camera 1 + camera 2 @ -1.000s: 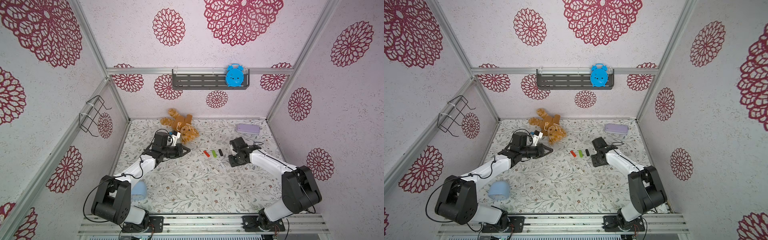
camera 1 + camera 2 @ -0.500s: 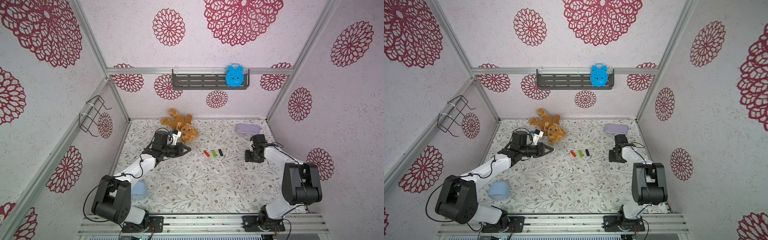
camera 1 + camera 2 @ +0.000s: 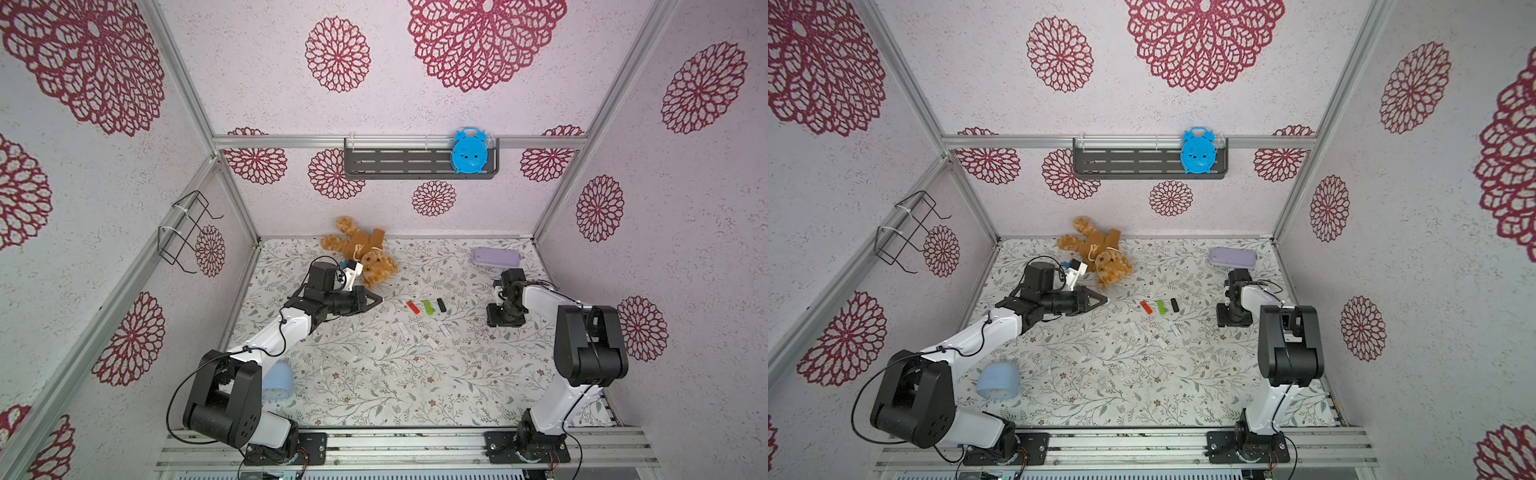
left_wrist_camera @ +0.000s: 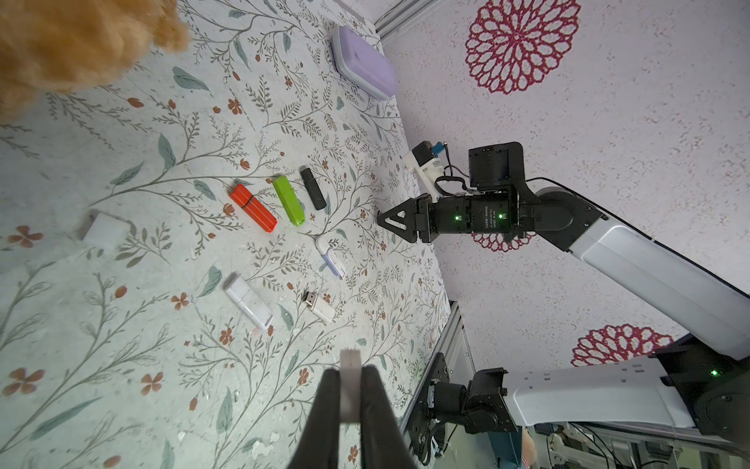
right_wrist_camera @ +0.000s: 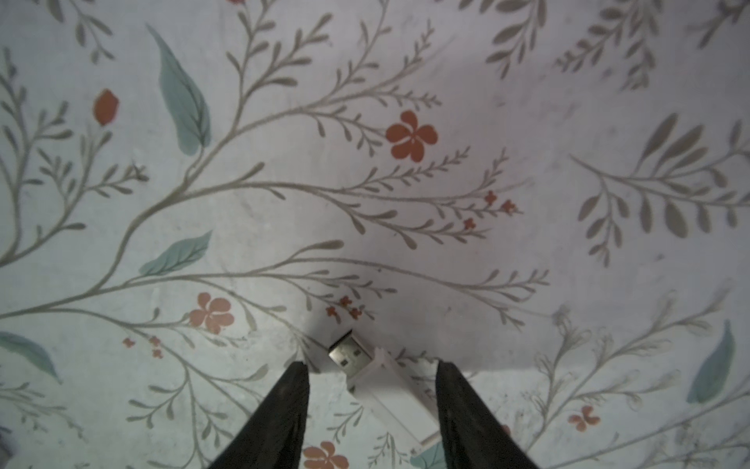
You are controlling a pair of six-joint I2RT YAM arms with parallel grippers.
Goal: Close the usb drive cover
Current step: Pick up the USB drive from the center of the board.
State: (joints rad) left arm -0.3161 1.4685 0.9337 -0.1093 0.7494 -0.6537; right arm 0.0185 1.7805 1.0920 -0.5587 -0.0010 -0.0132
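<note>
I should grab the white usb drive next with my right gripper, by the sides of its body. The metal plug (image 5: 349, 355) then stays bare for the cover.
My left gripper (image 4: 351, 371) is shut on a small white usb drive cover (image 4: 350, 390), held well above the floral table left of centre; both top views show this gripper (image 3: 376, 300) (image 3: 1102, 300) pointing right. A white usb drive (image 5: 389, 390) lies flat on the table with its metal plug (image 5: 349, 355) bare. My right gripper (image 5: 371, 365) stands open over it, one black finger on each side. In both top views that gripper (image 3: 505, 322) (image 3: 1233, 318) points down at the right side of the table and hides the drive.
A red drive (image 3: 412, 307), a green drive (image 3: 428, 307) and a black drive (image 3: 441, 305) lie in a row mid-table, with several white drives (image 3: 403, 329) just in front. A teddy bear (image 3: 361, 253) and purple case (image 3: 496, 257) lie at the back, a blue cup (image 3: 276, 380) front left.
My right arm swung from beside the row of drives out to the table's right side, now pointing down, and its jaws have widened. The left arm stayed put with the cover.
</note>
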